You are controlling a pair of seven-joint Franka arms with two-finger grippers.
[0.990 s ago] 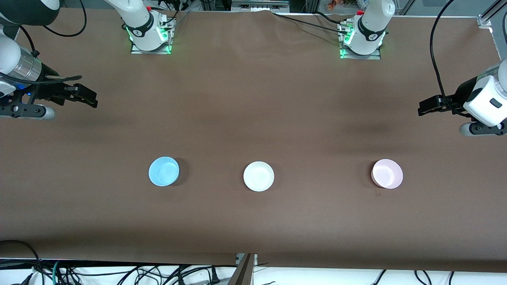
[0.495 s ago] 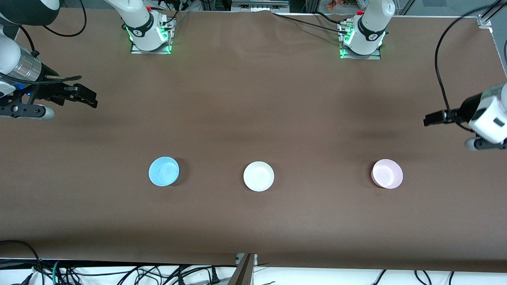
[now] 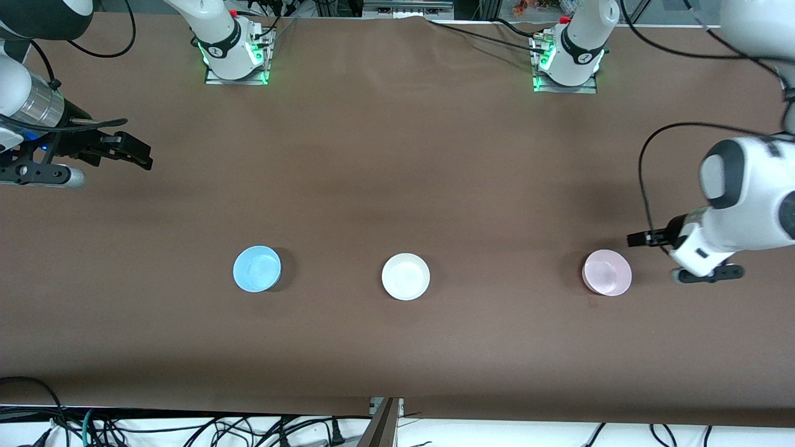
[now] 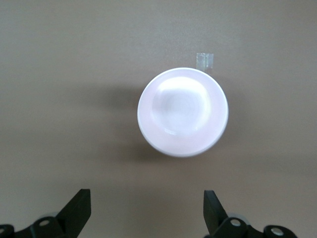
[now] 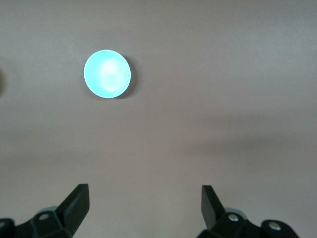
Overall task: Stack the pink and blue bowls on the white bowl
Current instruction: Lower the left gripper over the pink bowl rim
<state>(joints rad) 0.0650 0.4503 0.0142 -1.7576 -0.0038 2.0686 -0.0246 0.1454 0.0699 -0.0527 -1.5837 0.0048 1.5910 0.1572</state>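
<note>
The left gripper grabs the pink bowl by the thin side at its rim (image 3: pixel 630 271) (image 4: pixel 139 115) next, since the pink bowl's body spreads wider than my open fingers.
Three small bowls stand in a row on the brown table. The white bowl (image 3: pixel 405 276) is in the middle. The blue bowl (image 3: pixel 256 269) is toward the right arm's end and shows in the right wrist view (image 5: pixel 107 74). The pink bowl (image 3: pixel 607 272) is toward the left arm's end and shows in the left wrist view (image 4: pixel 183 112). My left gripper (image 3: pixel 638 239) is open and empty in the air, just beside the pink bowl at the table's end; its own view (image 4: pixel 147 208) shows bare table between the fingers. My right gripper (image 3: pixel 141 156) is open and empty, waiting over that arm's end of the table (image 5: pixel 145 206).
A small piece of clear tape (image 4: pixel 205 61) lies on the brown table cover beside the pink bowl. The arms' bases (image 3: pixel 235 53) stand along the table edge farthest from the front camera. Cables hang below the near edge.
My left arm has swung down and inward from the table's end to just beside the pink bowl. The right arm and all three bowls have not moved.
</note>
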